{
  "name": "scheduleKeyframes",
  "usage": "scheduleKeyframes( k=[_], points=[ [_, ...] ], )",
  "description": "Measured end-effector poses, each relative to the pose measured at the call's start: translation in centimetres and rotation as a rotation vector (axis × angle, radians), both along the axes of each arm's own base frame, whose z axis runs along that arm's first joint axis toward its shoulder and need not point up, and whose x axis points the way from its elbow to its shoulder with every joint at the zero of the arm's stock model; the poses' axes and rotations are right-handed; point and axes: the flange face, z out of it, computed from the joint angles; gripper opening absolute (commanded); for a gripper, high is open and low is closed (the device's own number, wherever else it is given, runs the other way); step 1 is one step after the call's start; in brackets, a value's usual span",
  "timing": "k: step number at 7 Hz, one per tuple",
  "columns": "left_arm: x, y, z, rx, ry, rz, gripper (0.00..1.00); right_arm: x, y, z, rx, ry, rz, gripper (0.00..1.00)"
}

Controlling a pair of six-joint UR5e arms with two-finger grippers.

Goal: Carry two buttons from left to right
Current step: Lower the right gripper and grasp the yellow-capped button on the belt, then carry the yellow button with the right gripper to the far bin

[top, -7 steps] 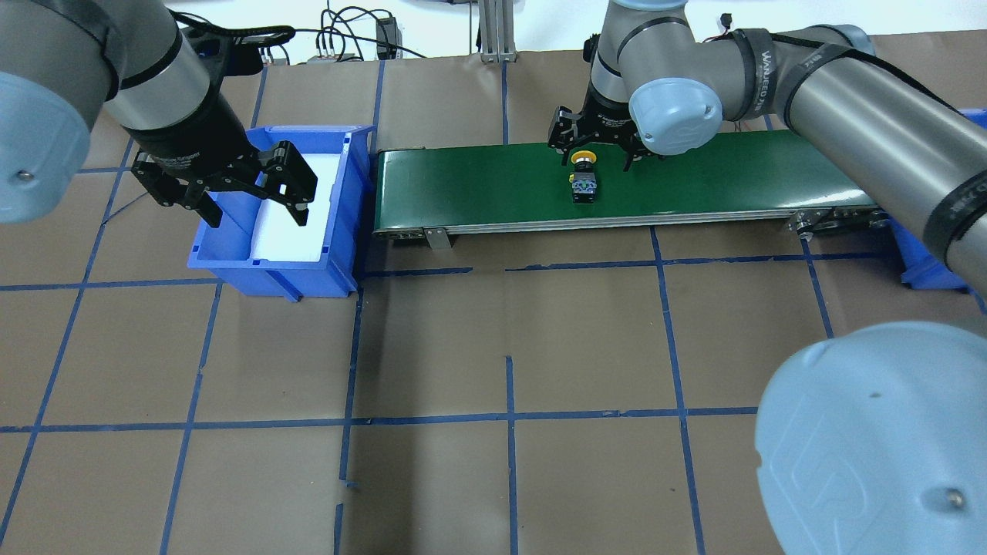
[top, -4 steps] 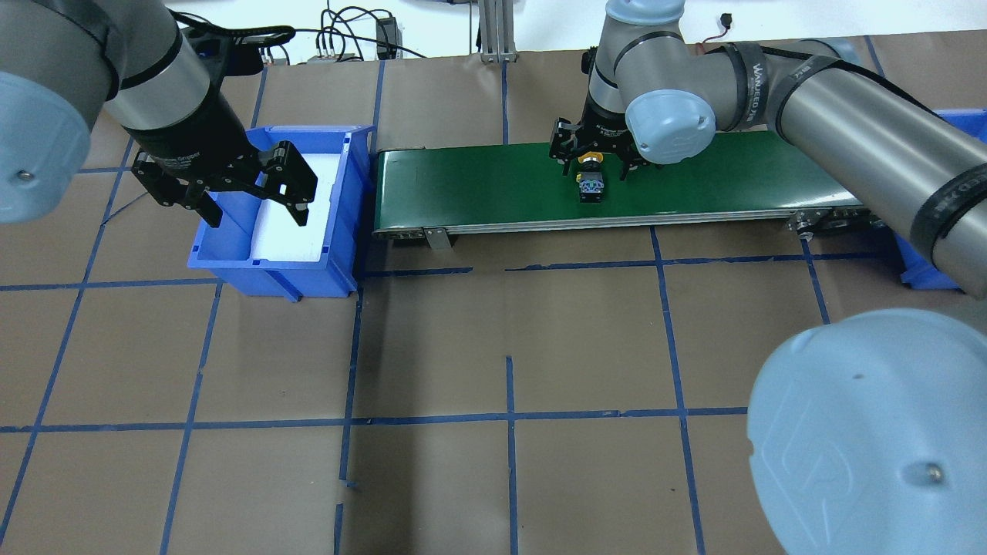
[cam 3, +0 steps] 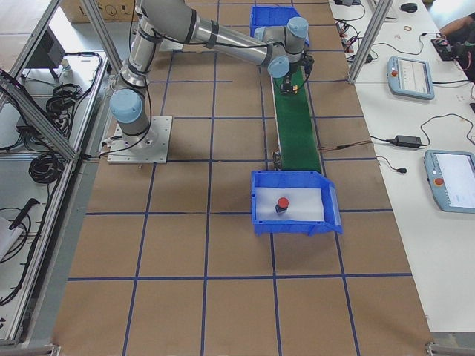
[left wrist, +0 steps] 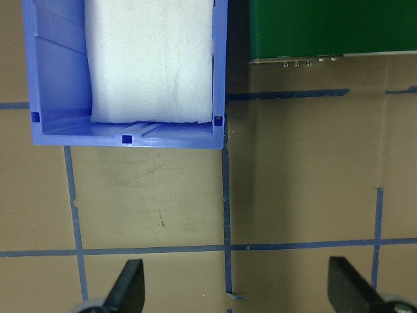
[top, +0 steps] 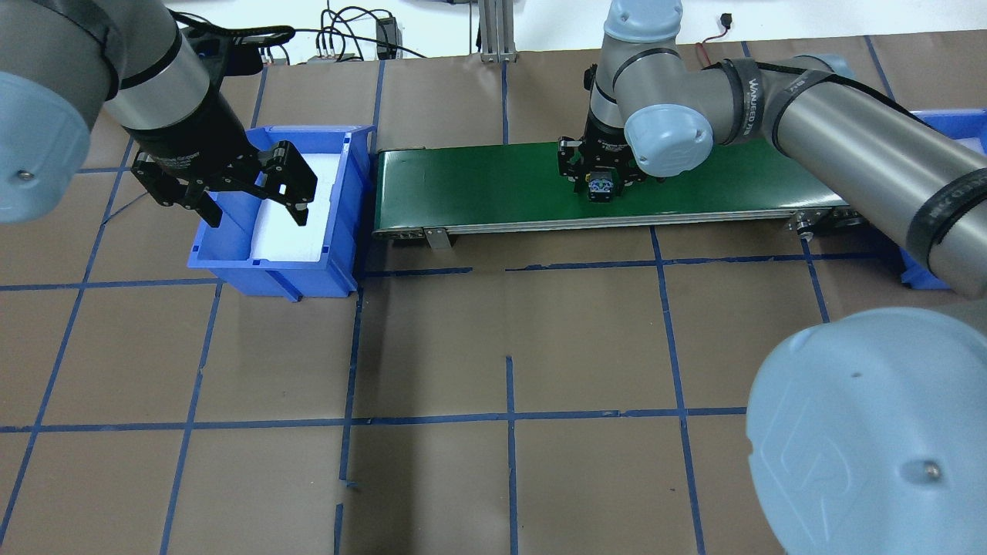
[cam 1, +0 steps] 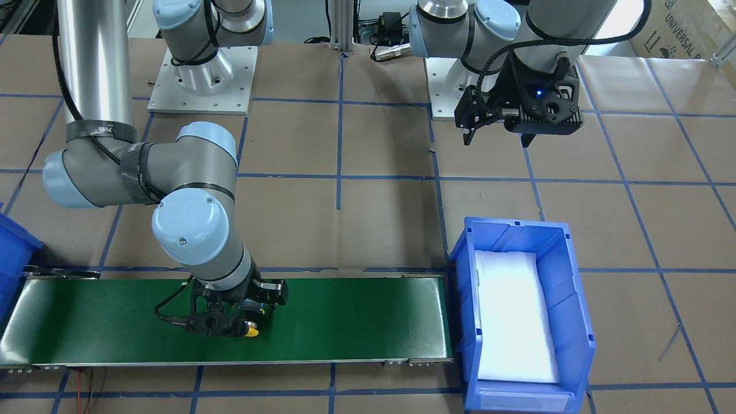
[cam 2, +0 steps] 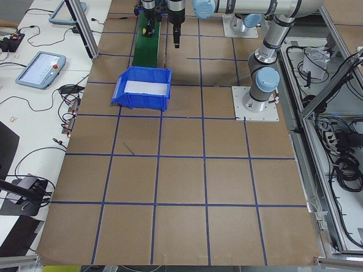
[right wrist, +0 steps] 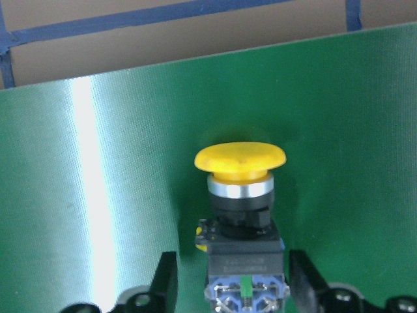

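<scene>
The yellow-capped button needs to be carried off the green belt (cam 1: 359, 317), so my right gripper should grab it by its black-grey body (cam 1: 255, 306) next.
The yellow-capped button (right wrist: 240, 160) lies on its side on the green conveyor belt (top: 478, 185). It also shows in the front view (cam 1: 251, 332). My right gripper (right wrist: 234, 280) is low over the belt and closing. One finger stands on each side of the button's black-grey body, with small gaps. The red-capped button (cam 3: 283, 204) sits on white foam in the right-hand blue bin (cam 3: 330, 219). My left gripper (top: 247, 204) is open and empty, held high by the left blue bin (top: 339, 231).
The left bin holds only white foam (left wrist: 153, 59). The right bin is mostly hidden behind my right arm in the overhead view (top: 925, 270). Brown paper with a blue tape grid covers the table. Cables and an aluminium post (top: 493, 27) stand at the far edge.
The yellow button drifted a little right along the belt. My right gripper came down over it and now straddles its body. My left arm has not moved.
</scene>
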Motion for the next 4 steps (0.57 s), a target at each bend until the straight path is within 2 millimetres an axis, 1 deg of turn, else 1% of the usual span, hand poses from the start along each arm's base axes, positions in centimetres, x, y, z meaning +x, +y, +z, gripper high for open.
scheduleKeyframes(
  k=[1,2,3,4],
  points=[
    [0.0,0.0,0.0,0.0,0.0,0.0,1.0,-0.2,0.0,0.3,0.005,0.011,-0.001,0.06],
    [0.0,0.0,0.0,0.0,0.0,0.0,1.0,-0.7,-0.1,2.1,0.008,0.025,0.0,0.07],
    [0.0,0.0,0.0,0.0,0.0,0.0,1.0,-1.8,0.0,5.2,0.008,0.03,0.006,0.07],
    [0.0,0.0,0.0,0.0,0.0,0.001,1.0,-5.3,0.1,9.0,0.011,0.027,0.019,0.07]
  ],
)
